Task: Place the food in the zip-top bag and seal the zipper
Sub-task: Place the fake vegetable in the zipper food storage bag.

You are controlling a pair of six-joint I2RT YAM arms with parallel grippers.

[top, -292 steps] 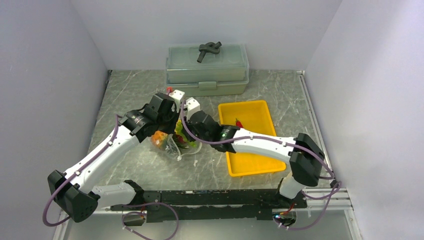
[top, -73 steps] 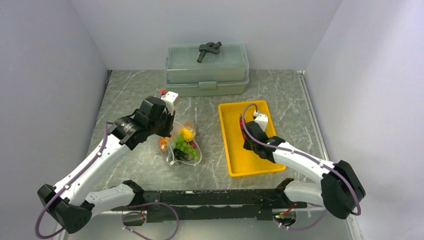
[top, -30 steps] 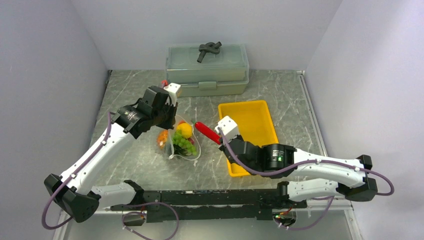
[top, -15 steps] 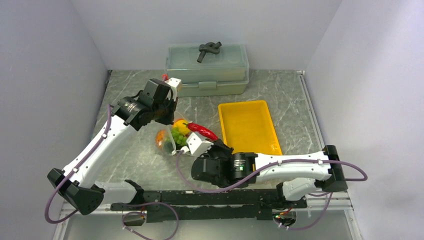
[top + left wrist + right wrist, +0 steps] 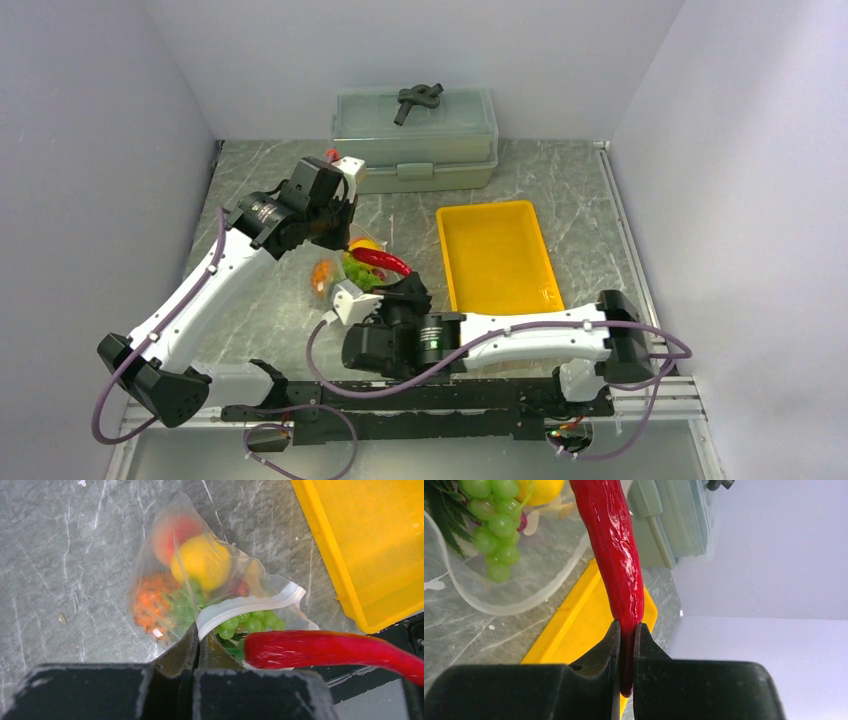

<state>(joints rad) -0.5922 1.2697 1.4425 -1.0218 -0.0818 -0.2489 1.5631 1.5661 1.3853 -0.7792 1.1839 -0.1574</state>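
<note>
The red chili's tail hangs outside the bag's rim, so the chili moves further inside, before my right gripper opens.
The clear zip-top bag (image 5: pixel 160 555) lies on the table, its mouth facing the near side. Inside it are the yellow lemon (image 5: pixel 200 562), the peach (image 5: pixel 172 530), the orange pineapple (image 5: pixel 147 600) and the green grapes (image 5: pixel 250 622). My left gripper (image 5: pixel 198 637) is shut on the whitish zipper strip (image 5: pixel 245 605) and holds the mouth up. My right gripper (image 5: pixel 625 630) is shut on the tail of the red chili (image 5: pixel 616 555). The chili's stem end is at the bag mouth, over the grapes (image 5: pixel 494 525). I cannot make out the eggplant clearly.
The yellow tray (image 5: pixel 497 265) lies just right of the bag and looks bare. The grey-green lidded box (image 5: pixel 415 135) stands at the back by the wall. My right arm (image 5: pixel 520 335) lies across the near side of the table in front of the tray.
My right gripper took the chili from the yellow tray and swung it left to the bag mouth. My left gripper has kept hold of the zipper strip, lifting it slightly.
</note>
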